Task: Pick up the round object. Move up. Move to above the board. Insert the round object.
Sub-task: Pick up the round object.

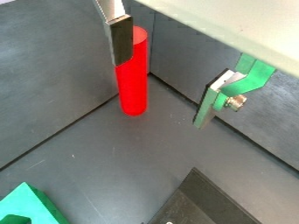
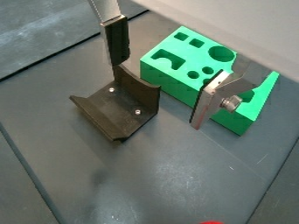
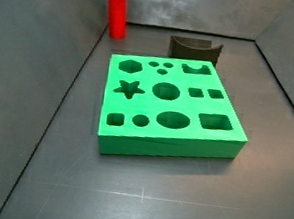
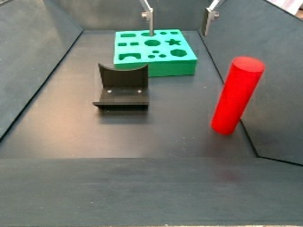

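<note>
Next, my gripper grabs the red cylinder by its upper part, leaving its bottom end free to insert into the board (image 3: 171, 104).
The round object is a bright red cylinder peg (image 1: 133, 74) standing upright on the dark floor near a wall corner; it shows in both side views (image 3: 115, 7) (image 4: 235, 95). The green board (image 3: 171, 104) with many cut-out holes lies flat on the floor, apart from the peg, and also shows in a wrist view (image 2: 187, 63) and a side view (image 4: 154, 49). My gripper (image 1: 163, 87) is open and empty, raised above the floor. One finger (image 1: 121, 39) lines up in front of the peg without holding it. In a side view the gripper (image 4: 180, 16) hangs over the board's far edge.
A dark fixture (image 2: 117, 109) stands on the floor beside the board. Grey walls enclose the floor on all sides (image 3: 64, 41).
</note>
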Robot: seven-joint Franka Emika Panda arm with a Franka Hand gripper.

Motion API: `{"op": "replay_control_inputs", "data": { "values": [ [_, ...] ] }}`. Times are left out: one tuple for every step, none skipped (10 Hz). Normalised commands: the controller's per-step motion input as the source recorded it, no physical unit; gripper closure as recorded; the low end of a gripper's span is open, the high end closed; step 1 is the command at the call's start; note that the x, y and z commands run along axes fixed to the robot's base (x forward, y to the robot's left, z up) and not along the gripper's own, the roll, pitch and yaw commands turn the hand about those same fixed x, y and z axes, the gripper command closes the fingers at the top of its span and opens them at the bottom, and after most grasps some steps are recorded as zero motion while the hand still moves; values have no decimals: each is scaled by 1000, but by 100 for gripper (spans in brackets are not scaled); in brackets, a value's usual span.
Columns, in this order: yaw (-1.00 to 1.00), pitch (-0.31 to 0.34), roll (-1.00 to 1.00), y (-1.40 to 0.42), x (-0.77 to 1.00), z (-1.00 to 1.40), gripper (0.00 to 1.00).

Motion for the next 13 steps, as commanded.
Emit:
{"op": "replay_control_inputs", "data": {
  "values": [
    [-129, -47, 40, 0, -134, -23, 0],
    [0, 0, 7, 17, 0, 0, 0],
    [17, 0, 87, 0, -11, -74, 0],
    [0, -56, 71, 80, -743, 34, 0],
    [0, -106, 87, 131, -929, 49, 0],
    [0, -123, 101, 200, -1000, 80, 0],
    [0, -131, 113, 229, -1000, 97, 0],
    [0, -140, 113, 297, -1000, 14, 0],
    [-66, -139, 119, 369, -1000, 0, 0],
    [-163, -137, 80, 400, -1000, 0, 0],
    [-260, -121, 33, 403, -946, -37, 0],
    [-269, -119, 27, 403, -940, -40, 0],
    [-274, -137, 0, 351, -883, -20, 0]
  ]
}}
